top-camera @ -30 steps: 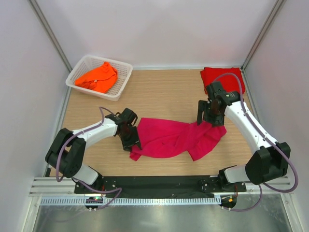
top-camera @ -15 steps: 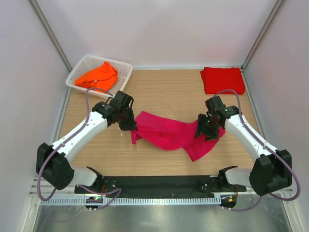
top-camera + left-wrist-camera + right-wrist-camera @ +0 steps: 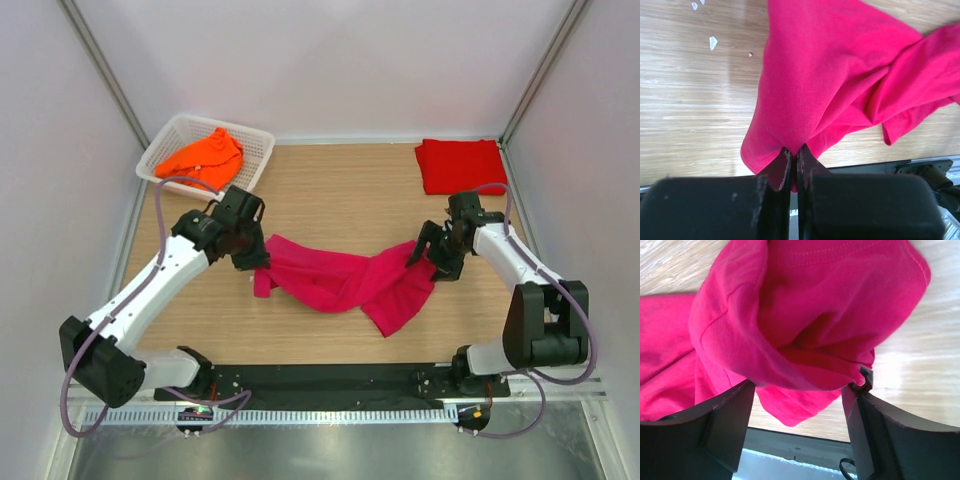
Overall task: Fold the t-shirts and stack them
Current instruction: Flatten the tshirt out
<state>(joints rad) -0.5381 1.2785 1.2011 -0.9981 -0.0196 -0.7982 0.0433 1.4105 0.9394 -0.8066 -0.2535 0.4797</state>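
Observation:
The right gripper grabs the magenta-pink t-shirt (image 3: 340,280) by its end opposite my left gripper next. Both grippers then stretch the t-shirt out for folding.
The magenta-pink t-shirt (image 3: 340,280) lies crumpled across the middle of the wooden table. My left gripper (image 3: 258,262) is shut on its left end; the left wrist view shows the gripper (image 3: 794,152) pinching a peak of the cloth (image 3: 830,75). My right gripper (image 3: 425,258) is at the shirt's right end. In the right wrist view that gripper (image 3: 802,385) stands open, with a bunch of the cloth (image 3: 805,305) lying between its wide-apart fingers. A folded red t-shirt (image 3: 461,165) lies at the back right. The orange t-shirt (image 3: 203,158) sits in the basket.
The white lattice basket (image 3: 262,150) stands at the back left corner. Walls with metal posts close in the table on three sides. A black rail (image 3: 330,380) runs along the near edge. Small white specks (image 3: 713,42) lie on the wood.
My left gripper has shut on the shirt's left end and carried it toward the back left. The right gripper has moved lower at the shirt's right end.

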